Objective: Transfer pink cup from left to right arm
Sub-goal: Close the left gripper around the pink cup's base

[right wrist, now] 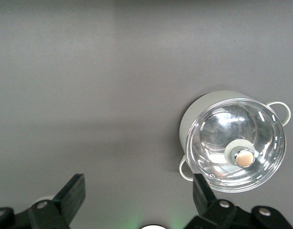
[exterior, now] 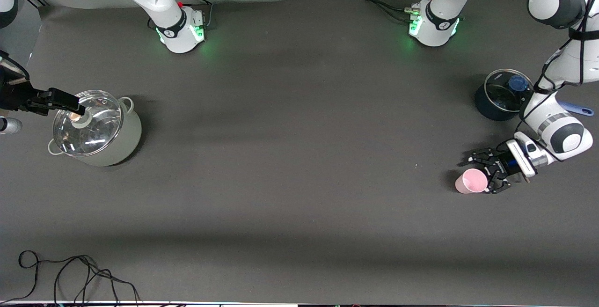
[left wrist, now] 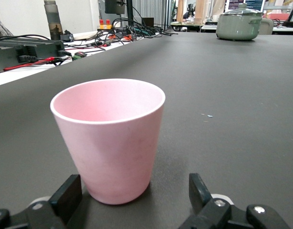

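Observation:
The pink cup needs to go to my right arm, so my left gripper will next pick it up by its lower body (exterior: 468,188) (left wrist: 115,176).
The pink cup (exterior: 471,181) stands upright on the dark table toward the left arm's end. My left gripper (exterior: 483,174) is low at the table, open, with its fingers on either side of the cup. In the left wrist view the cup (left wrist: 110,138) stands between the two fingers (left wrist: 67,195), closer to one of them, and neither finger presses on it. My right gripper (exterior: 70,102) hangs open and empty in the air over the grey-green pot at the right arm's end. It is also open in the right wrist view (right wrist: 136,191).
A grey-green pot with a glass lid (exterior: 96,129) stands at the right arm's end and also shows in the right wrist view (right wrist: 232,138). A dark pot with a glass lid (exterior: 503,94) stands farther from the front camera than the cup. Black cables (exterior: 70,274) lie at the table's front edge.

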`<state>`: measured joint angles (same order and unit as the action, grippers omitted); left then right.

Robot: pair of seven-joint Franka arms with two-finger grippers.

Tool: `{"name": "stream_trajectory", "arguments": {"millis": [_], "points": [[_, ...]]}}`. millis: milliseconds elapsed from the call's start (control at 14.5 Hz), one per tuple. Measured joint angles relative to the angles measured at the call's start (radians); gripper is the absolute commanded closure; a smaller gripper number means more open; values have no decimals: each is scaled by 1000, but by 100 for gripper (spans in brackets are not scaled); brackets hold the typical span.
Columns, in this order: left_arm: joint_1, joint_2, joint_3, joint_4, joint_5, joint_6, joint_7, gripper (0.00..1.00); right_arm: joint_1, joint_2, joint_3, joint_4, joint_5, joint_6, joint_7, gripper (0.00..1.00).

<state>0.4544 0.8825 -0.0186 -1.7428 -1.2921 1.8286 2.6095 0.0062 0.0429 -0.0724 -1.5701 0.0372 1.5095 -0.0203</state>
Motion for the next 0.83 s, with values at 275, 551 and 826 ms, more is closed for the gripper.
{"name": "stream_trajectory", "arguments": {"millis": [275,551,826], "points": [[-9,15,-8,-1,-50,7,0,1,0,0,0,0,0,0,0,0],[-12,19,-21,-1,-76,11,0,23,0,0,-1,0,0,-1,0,0],[-13,20,-23,-1,-78,12,0,43,0,0,-1,0,0,-3,0,0]]}}
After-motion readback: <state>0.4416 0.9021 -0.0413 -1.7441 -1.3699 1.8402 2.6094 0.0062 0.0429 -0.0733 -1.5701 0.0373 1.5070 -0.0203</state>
